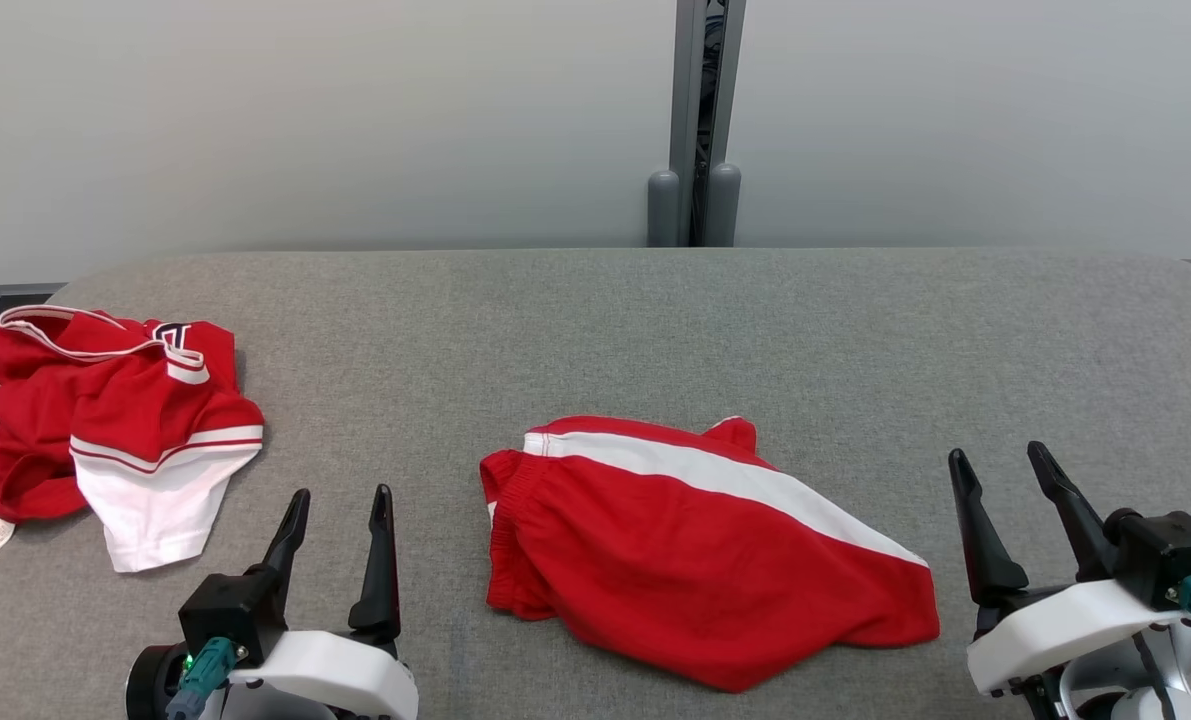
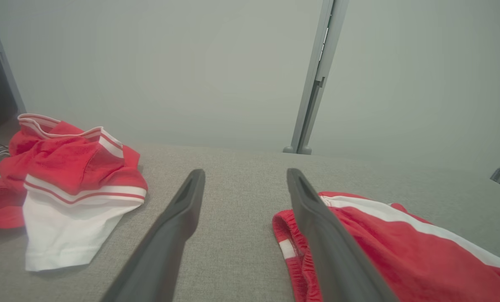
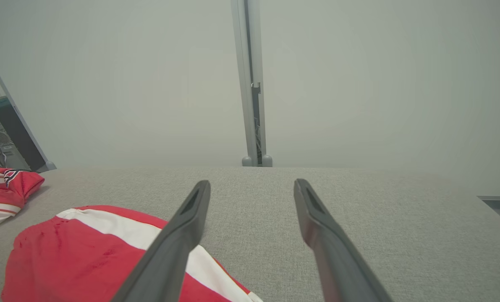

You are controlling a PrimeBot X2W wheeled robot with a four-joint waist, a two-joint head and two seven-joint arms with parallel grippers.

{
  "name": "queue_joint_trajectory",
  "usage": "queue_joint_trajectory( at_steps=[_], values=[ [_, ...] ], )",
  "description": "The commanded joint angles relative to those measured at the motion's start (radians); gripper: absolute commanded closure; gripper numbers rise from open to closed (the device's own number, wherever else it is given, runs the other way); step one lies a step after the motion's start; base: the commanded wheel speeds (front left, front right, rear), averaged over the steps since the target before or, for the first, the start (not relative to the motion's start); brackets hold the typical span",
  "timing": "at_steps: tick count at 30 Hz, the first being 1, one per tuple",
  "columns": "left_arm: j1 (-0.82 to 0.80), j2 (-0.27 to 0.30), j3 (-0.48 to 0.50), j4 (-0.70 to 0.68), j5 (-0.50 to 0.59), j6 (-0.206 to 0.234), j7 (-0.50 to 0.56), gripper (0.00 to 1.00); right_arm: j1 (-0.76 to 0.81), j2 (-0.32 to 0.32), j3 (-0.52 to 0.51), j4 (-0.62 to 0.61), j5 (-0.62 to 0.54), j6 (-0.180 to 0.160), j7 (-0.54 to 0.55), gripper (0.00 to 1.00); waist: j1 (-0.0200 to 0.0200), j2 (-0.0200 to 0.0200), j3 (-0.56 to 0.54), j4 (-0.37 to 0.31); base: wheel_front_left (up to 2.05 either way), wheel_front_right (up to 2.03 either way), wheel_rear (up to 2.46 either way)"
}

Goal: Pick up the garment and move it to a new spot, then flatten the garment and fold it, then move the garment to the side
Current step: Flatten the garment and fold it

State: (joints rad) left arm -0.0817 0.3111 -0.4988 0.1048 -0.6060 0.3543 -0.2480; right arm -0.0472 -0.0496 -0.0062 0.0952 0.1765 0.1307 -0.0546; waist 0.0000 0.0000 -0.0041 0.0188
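The shorts (image 2: 401, 251) should be grabbed next by their elastic waistband (image 2: 285, 224) with the left gripper, which can then help flatten them about where they already lie.
A red garment (image 1: 695, 560) with a white stripe, a pair of shorts, lies loosely flat near the front middle of the grey fabric table (image 1: 655, 330). Its elastic waistband faces left. My left gripper (image 1: 342, 492) stands open just left of it, fingers apart with nothing between them. In the left wrist view the left gripper (image 2: 245, 172) has the shorts (image 2: 401, 251) beside its right finger. My right gripper (image 1: 996, 452) stands open to the right of the shorts, apart from them. The right wrist view has the right gripper (image 3: 252, 182) with the shorts (image 3: 73, 256) at lower left.
A crumpled red and white shirt (image 1: 105, 420) lies at the table's left edge, also in the left wrist view (image 2: 65, 167). A grey post (image 1: 697, 120) stands behind the table against a pale wall. Bare table stretches across the back and right.
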Motion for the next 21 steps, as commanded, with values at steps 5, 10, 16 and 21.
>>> queue_joint_trajectory(
  at_steps=[5, 10, 16, 21],
  values=[
    [-0.001, 0.005, -0.004, -0.003, -0.004, -0.002, 0.003, 0.0, 0.001, -0.003, 0.002, 0.008, 0.009, 0.0, -0.006, 0.0, 0.0, 0.0, 0.004, 0.002, 0.0, 0.0, 0.0],
    [-0.049, -0.001, -0.024, 0.018, -0.012, -0.035, 0.032, 0.0, -0.007, -0.003, 0.004, 0.008, 0.01, 0.0, -0.007, 0.0, 0.0, 0.0, 0.02, 0.002, 0.0, 0.0, 0.0],
    [-0.177, -0.008, -0.084, 0.094, -0.005, -0.099, 0.145, 0.0, -0.027, -0.003, 0.016, 0.014, 0.01, 0.0, -0.012, 0.0, 0.0, 0.0, 0.053, -0.006, 0.0, 0.0, 0.0],
    [-0.275, -0.058, -0.094, 0.156, -0.093, -0.175, 0.263, 0.0, -0.042, -0.003, 0.026, 0.019, 0.007, 0.0, -0.018, 0.0, 0.0, 0.0, 0.086, -0.017, 0.0, 0.0, 0.0]
  ],
)
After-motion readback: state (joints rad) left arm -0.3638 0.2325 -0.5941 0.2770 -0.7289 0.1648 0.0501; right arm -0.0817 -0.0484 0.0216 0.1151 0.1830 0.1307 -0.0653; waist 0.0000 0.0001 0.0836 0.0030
